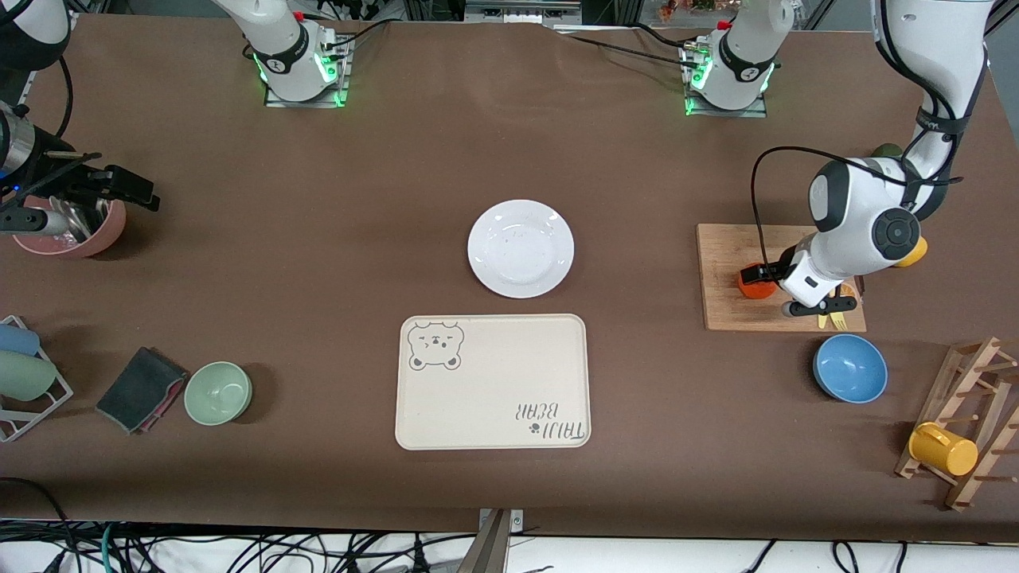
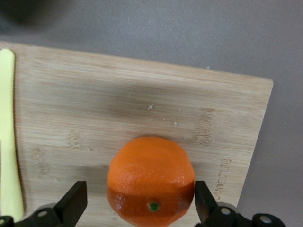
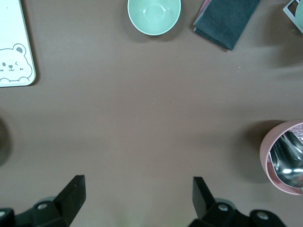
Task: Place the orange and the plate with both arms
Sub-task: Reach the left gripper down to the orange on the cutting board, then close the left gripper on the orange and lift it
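My left gripper closes on the orange now, since its fingers stand on either side of the orange in the left wrist view and closing now would catch it.
The orange lies on a wooden cutting board toward the left arm's end of the table. My left gripper is low over the board and open. Its fingers stand on either side of the orange, one right against the skin and the other a little apart. The white plate rests mid-table, just farther from the front camera than the cream bear tray. My right gripper hangs open and empty over bare table beside a pink bowl.
The pink bowl holds metal spoons. A green bowl and a dark cloth lie nearer the front camera. A blue bowl, a wooden rack with a yellow mug and a lemon surround the board.
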### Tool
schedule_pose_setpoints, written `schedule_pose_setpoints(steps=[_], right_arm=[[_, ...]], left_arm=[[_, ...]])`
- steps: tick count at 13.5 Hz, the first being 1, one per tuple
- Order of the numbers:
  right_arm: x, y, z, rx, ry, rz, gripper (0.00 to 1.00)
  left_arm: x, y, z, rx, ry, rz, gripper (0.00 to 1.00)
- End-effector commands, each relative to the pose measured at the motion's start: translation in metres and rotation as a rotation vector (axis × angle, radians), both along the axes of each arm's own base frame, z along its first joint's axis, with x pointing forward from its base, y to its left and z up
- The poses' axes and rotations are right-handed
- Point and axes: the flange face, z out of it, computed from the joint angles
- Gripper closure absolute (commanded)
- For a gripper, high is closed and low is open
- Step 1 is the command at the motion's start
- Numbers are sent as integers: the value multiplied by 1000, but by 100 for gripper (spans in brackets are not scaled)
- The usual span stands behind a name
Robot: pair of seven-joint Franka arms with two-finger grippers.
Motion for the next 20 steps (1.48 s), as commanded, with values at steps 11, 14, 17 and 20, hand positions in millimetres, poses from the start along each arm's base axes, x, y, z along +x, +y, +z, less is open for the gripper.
schedule_pose_setpoints(steps=[11, 14, 17, 20], right_arm=[[-1, 2, 3, 13, -1, 3, 0], [-1, 2, 3, 13, -1, 3, 0], [-1, 2, 3, 13, -1, 3, 0], [-1, 1, 2, 13, 1, 2, 0]], left_arm=[[1, -69, 84, -19, -100, -141, 100], [-5, -142, 122, -72, -146, -221, 97], [-11, -202, 138, -233, -158, -146, 100], [-33, -274, 130, -263, -171, -186, 100]])
